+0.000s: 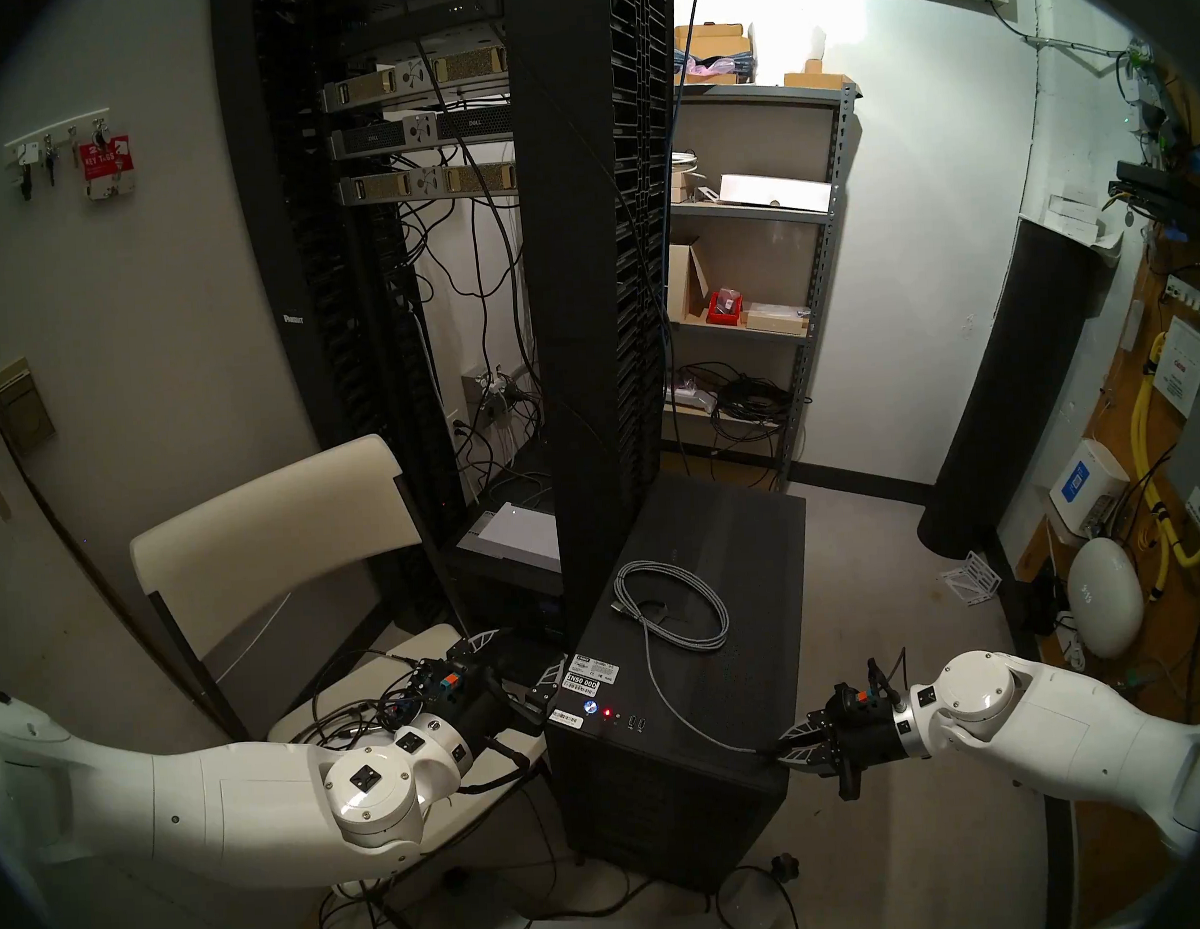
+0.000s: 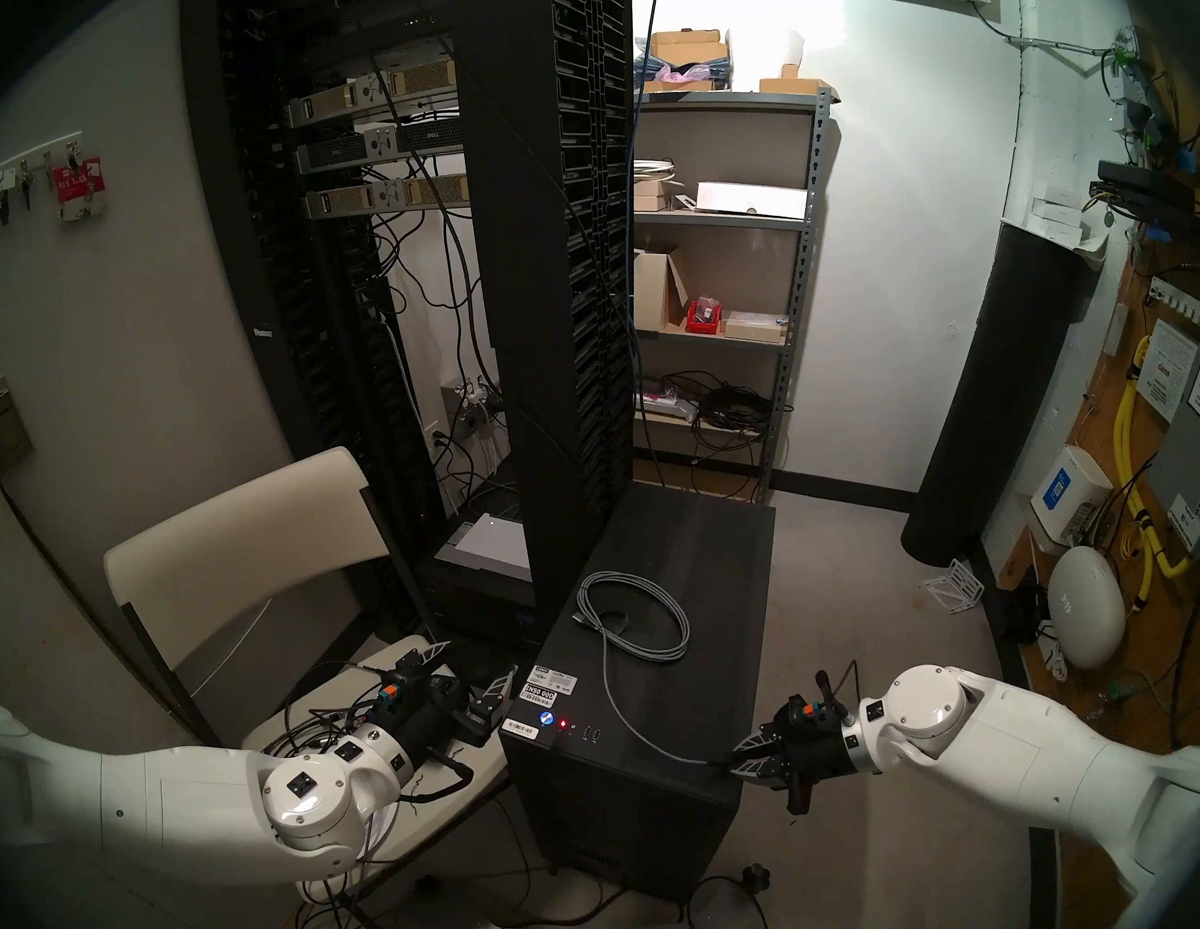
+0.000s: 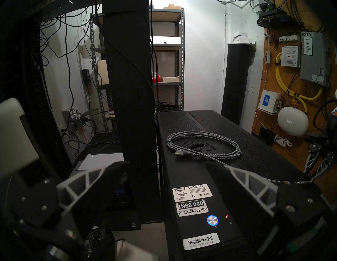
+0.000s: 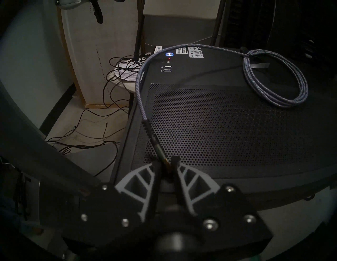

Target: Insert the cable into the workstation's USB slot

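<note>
The fingers of my right gripper cover the plug. The left gripper grips the cable by the bare piece of cable (image 1: 735,744) (image 3: 298,181) just behind the plug next.
The light-grey braided cable (image 1: 649,659) lies coiled on top of the black workstation (image 1: 727,551), with one strand running to the top's front right edge. My right gripper (image 1: 782,752) is shut on the cable's dark plug there; the right wrist view shows the plug (image 4: 160,151) between the fingertips of this gripper (image 4: 166,162). The two USB slots (image 4: 167,68) sit at the top's front, beside the blue round light (image 1: 590,708) and the red LED. My left gripper (image 1: 514,661) is open and empty, just left of the workstation by its stickers (image 3: 191,193).
A tall black server rack (image 1: 594,280) stands right behind the workstation's left side. A white folding chair (image 1: 267,526) with thin black wires on its seat is under my left arm. Metal shelves (image 1: 750,209), a black cylinder (image 1: 1016,390) and yellow cables (image 1: 1143,425) line the back and right.
</note>
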